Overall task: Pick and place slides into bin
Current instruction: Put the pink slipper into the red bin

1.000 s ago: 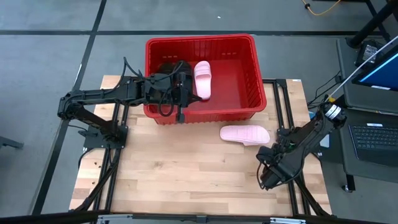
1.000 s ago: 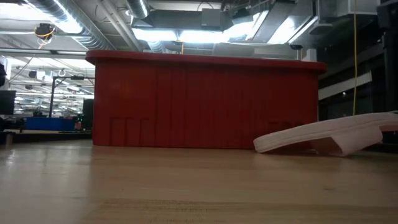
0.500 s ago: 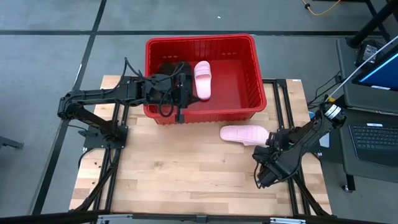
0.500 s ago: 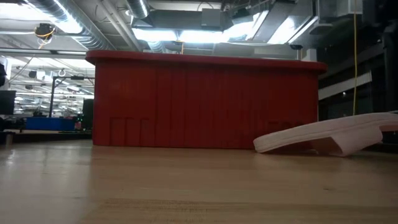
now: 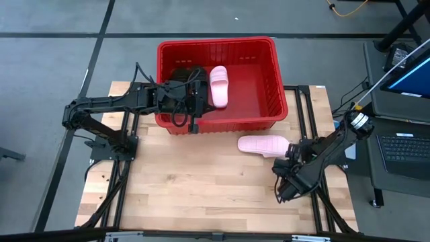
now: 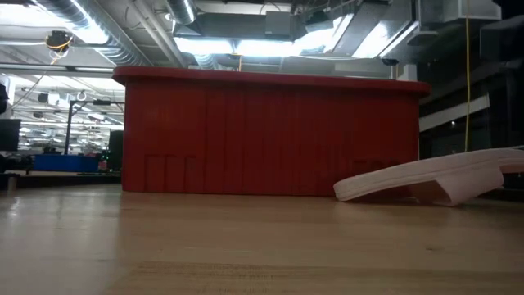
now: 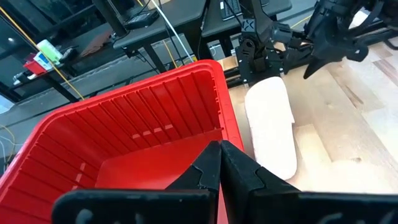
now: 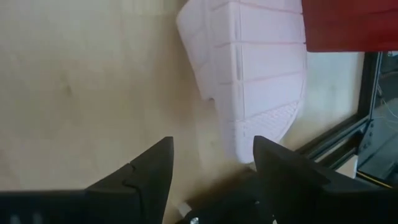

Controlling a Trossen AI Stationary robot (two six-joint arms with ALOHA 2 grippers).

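I will next grab the last pink slide with my right gripper by the toe end of its sole [image 5: 285,144], so that it can go into the red bin [image 5: 269,81].
The red bin [image 5: 269,81] stands at the table's far middle and fills the low view [image 6: 270,135]. One pale pink slide [image 5: 218,86] lies inside it. A second pink slide [image 5: 264,144] lies on the table just near the bin, sole up, resting on its strap and one end [image 6: 434,180]. My left gripper [image 7: 221,155] is shut and empty over the bin's left part [image 5: 199,101]. My right gripper [image 8: 211,165] is open, just near the table slide's right end [image 5: 283,176]. The black slides are hidden under my left arm.
Bare wooden tabletop [image 5: 188,188] stretches from the bin to the near edge. Black frame rails [image 5: 306,121] run along the table's right side. A laptop [image 5: 406,151] sits on a stand off the table's right.
My right gripper has moved a little toward the table's left and far side, closer to the pink slide on the table. The slide has stayed put.
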